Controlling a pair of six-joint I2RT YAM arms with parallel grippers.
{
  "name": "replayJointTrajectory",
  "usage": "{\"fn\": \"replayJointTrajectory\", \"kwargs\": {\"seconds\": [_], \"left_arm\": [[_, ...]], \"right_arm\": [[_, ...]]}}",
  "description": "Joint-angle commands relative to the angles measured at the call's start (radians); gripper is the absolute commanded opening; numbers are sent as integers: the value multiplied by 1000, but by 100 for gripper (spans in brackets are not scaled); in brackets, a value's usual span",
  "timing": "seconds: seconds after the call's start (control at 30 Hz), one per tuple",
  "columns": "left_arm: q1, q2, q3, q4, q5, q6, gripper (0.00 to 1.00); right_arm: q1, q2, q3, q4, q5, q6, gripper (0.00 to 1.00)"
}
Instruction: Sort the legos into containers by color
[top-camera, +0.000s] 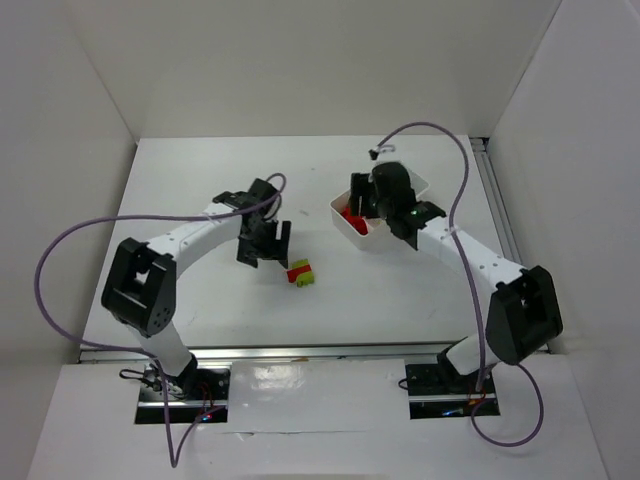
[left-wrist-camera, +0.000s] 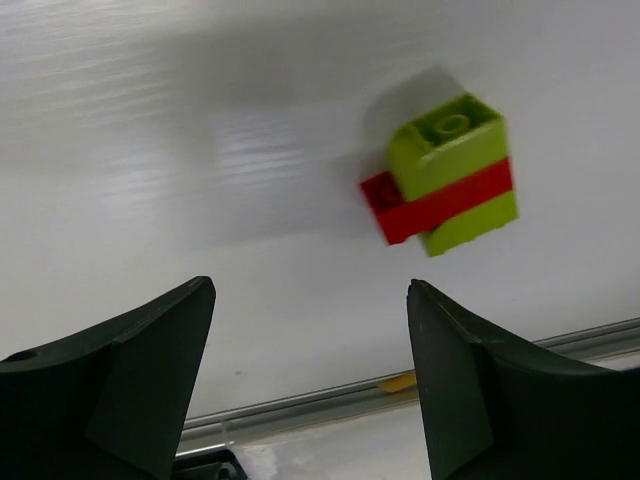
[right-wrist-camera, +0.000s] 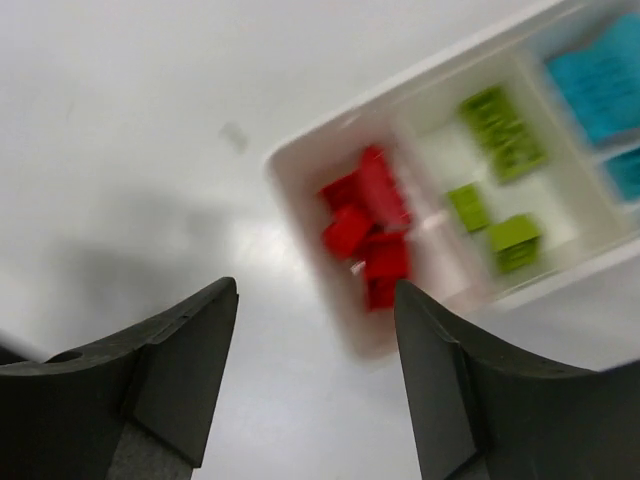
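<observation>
I should next grab the lowest lime brick's ends with my right gripper, to part it from the red brick (top-camera: 297, 272) for sorting.
A small stack of legos (left-wrist-camera: 450, 175), lime green on top and bottom with a red one between, lies on the white table (top-camera: 301, 272). My left gripper (left-wrist-camera: 310, 290) hovers just left of it (top-camera: 265, 250), open and empty. The white tray (right-wrist-camera: 300, 165) sits at the back right (top-camera: 345, 225). It holds red bricks (right-wrist-camera: 368, 225) in one end compartment, lime green bricks (right-wrist-camera: 500, 140) in the middle and cyan bricks (right-wrist-camera: 600, 80) at the other end. My right gripper (right-wrist-camera: 315, 290) is open and empty above the tray's red end (top-camera: 358, 198).
White walls close in the table on the left, back and right. A metal rail (left-wrist-camera: 400, 395) runs along the near edge. Purple cables (top-camera: 60, 250) loop from both arms.
</observation>
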Motion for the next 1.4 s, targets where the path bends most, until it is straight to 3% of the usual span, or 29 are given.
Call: {"fn": "replayJointTrajectory", "kwargs": {"seconds": [0.0, 0.13, 0.23, 0.6, 0.87, 1.17, 1.37], "left_arm": [[149, -144, -30, 24, 1, -43, 87], [269, -186, -21, 33, -2, -54, 87], [331, -175, 1, 24, 21, -63, 87], [342, -132, 10, 24, 61, -54, 87], [342, -121, 10, 33, 61, -54, 87], [342, -102, 19, 33, 71, -45, 87], [342, -102, 19, 33, 137, -25, 87]], "right_arm": [[134, -47, -99, 11, -108, 0, 72], [295, -50, -167, 11, -131, 76, 83], [384, 14, -156, 1, -99, 113, 86], [435, 258, -35, -32, -103, 172, 92], [467, 324, 14, -41, -31, 172, 81], [478, 387, 54, -78, 26, 203, 59], [478, 387, 54, -78, 26, 203, 57]]}}
